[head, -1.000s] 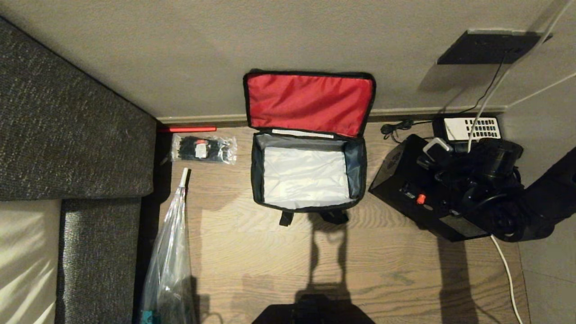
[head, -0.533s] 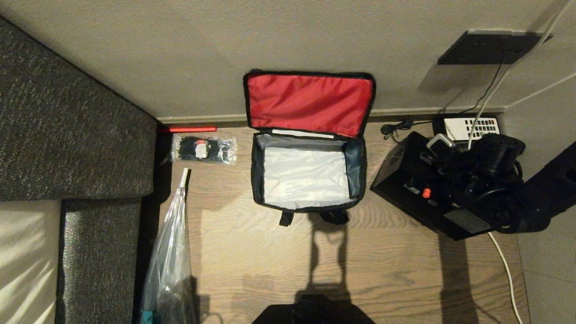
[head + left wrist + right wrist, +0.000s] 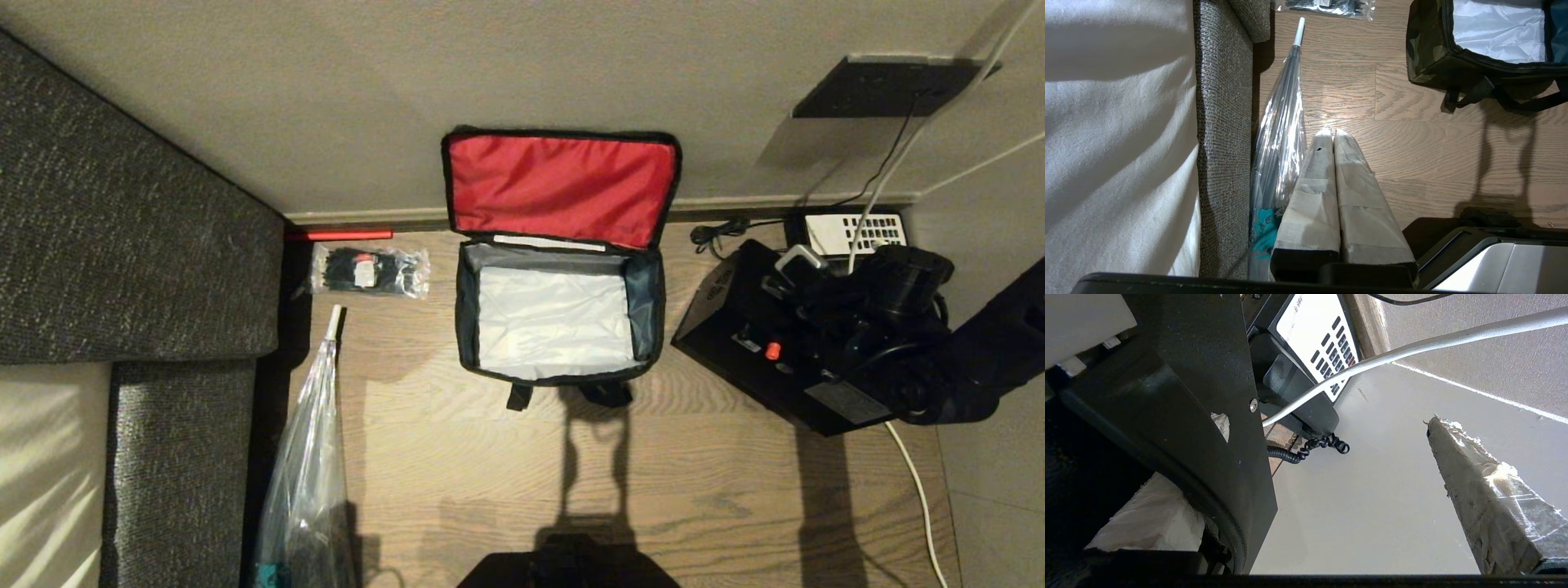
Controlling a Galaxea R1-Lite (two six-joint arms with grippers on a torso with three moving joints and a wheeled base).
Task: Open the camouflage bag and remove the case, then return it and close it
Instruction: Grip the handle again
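Observation:
My right gripper's fingers straddle the black handle (image 3: pixel 1202 485) of the case (image 3: pixel 1231 357), so my right gripper closes on the handle next.
The camouflage bag (image 3: pixel 464 327) stands open on the wooden floor, its red-lined lid (image 3: pixel 563 184) leaning against the wall and its silver inside empty. Its camouflage side (image 3: pixel 1425 49) shows in the left wrist view. The flat black case (image 3: pixel 731 327) with its small red latch (image 3: pixel 771 351) lies to the right of the bag. My right gripper (image 3: pixel 816 294) sits over the case's far part, open. In the right wrist view the case's black edge (image 3: pixel 1208 396) stands between the wide-apart jaws of that gripper (image 3: pixel 1327 428). My left gripper (image 3: pixel 1329 132) is shut on nothing, low over the floor.
A black desk telephone (image 3: pixel 853 233) with a coiled cord sits by the wall just behind the case. A white cable (image 3: pixel 914 482) runs past the right arm. A clear packet of black ties (image 3: pixel 369 271), a wrapped umbrella (image 3: pixel 306 457) and a grey sofa (image 3: pixel 122 245) are on the left.
The right gripper has shifted a little toward the wall and the right over the case, and the case's near corner has moved slightly with it. The bag has stayed put.

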